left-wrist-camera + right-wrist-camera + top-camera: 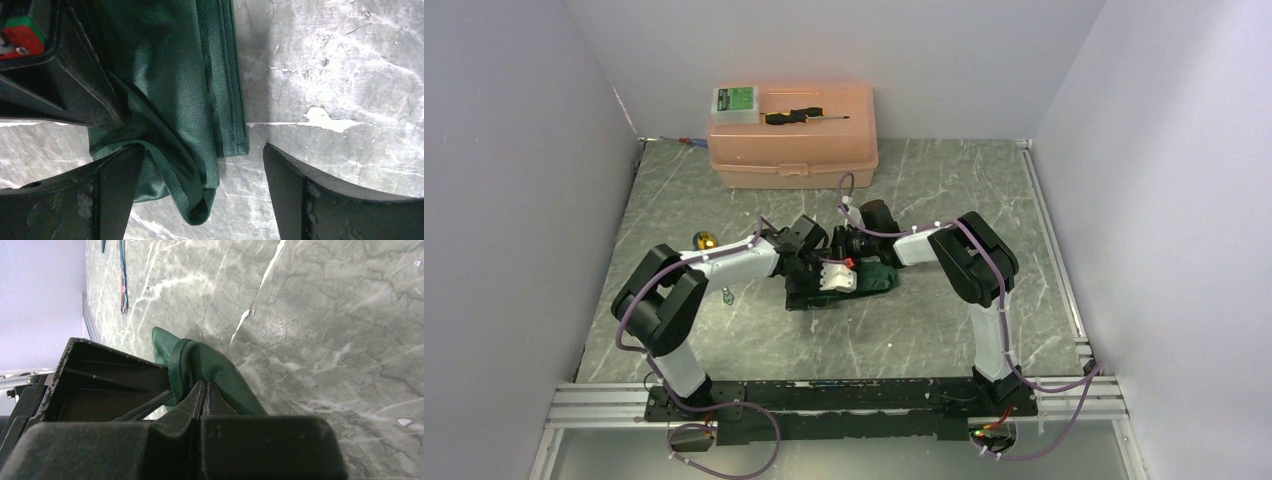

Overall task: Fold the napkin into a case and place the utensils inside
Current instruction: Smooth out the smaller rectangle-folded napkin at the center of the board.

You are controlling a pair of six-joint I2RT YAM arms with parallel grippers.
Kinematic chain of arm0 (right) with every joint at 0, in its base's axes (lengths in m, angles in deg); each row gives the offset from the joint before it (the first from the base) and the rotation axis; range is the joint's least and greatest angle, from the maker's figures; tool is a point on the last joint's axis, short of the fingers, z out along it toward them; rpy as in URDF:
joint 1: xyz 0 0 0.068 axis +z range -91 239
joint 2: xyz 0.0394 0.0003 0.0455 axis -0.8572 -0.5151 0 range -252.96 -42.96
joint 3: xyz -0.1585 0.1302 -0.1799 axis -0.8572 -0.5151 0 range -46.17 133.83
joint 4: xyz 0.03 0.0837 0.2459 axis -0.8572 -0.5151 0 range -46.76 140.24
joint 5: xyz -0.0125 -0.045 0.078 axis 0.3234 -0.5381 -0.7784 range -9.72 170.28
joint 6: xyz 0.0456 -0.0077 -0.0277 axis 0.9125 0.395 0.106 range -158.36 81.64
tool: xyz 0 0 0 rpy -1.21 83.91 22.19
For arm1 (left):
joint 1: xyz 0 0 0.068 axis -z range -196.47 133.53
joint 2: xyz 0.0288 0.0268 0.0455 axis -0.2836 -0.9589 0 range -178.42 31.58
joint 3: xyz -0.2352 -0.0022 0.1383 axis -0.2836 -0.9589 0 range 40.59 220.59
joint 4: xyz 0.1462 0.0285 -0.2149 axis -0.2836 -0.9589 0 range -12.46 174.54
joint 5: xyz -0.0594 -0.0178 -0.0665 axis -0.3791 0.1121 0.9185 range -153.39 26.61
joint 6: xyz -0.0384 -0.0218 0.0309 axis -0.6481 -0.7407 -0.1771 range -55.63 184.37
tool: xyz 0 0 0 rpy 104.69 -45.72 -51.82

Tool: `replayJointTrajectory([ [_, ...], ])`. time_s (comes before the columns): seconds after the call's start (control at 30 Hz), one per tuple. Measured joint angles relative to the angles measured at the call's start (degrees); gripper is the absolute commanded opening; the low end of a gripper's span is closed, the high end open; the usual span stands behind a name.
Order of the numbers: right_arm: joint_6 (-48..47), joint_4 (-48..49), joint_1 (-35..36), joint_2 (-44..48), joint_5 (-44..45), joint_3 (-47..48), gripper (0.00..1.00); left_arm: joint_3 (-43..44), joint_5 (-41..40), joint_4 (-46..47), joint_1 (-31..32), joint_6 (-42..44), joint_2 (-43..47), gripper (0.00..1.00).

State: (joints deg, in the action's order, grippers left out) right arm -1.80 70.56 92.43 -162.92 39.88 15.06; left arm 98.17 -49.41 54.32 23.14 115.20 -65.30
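My left gripper grips the napkin (879, 278) across its layers at the hanging fold's end (798, 300) next, which lets it move the napkin to smooth it out.
The dark green napkin (879, 278) lies folded in the middle of the table under both grippers. My left gripper (824, 278) is open, its jaws wide apart astride a hanging fold of the napkin (165, 75). The cloth drapes over one of its fingers (115, 195) and the other finger (300, 195) stands free over bare table. My right gripper (854, 246) is shut on a raised edge of the napkin (210, 365), its fingertips (197, 395) pinching the cloth. A gold rounded utensil head (705, 240) lies to the left, and a thin silver utensil (727, 295) lies near the left arm.
A peach toolbox (794, 140) stands at the back with a black-handled screwdriver (804, 116) and a green-and-white box (736, 102) on its lid. White walls close in both sides. A thin utensil handle (122, 275) lies on the marbled table in the right wrist view.
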Motion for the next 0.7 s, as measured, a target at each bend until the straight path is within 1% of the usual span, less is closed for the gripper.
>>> replayJointTrajectory([
  [0.1,0.0,0.28,-0.02,0.07,0.09,-0.17,0.0,0.66,-0.37,-0.31,0.0,-0.55,-0.66,0.9],
  [0.27,0.11,1.18,-0.02,0.09,0.07,-0.63,0.0,1.01,-0.85,0.15,0.02,-0.96,-1.29,0.75],
  [0.37,0.11,1.6,-0.02,0.09,0.07,-0.83,0.0,2.73,-1.97,0.24,0.22,-0.98,-3.02,0.64],
  [0.5,0.17,1.7,-0.02,0.09,-0.04,-0.87,0.0,4.35,-4.04,2.14,0.2,-0.57,-4.81,0.41],
  [0.53,0.2,1.7,-0.02,0.09,-0.09,-0.87,0.0,4.46,-4.5,2.4,0.2,-0.5,-4.94,0.33],
  [0.63,0.22,1.66,-0.07,0.09,-0.13,-0.87,0.0,5.27,-6.1,3.13,0.22,0.24,-5.88,0.05],
  [0.7,0.15,1.53,-0.17,0.2,-0.04,-0.87,0.0,5.9,-6.8,2.89,0.22,0.39,-6.51,0.03],
])
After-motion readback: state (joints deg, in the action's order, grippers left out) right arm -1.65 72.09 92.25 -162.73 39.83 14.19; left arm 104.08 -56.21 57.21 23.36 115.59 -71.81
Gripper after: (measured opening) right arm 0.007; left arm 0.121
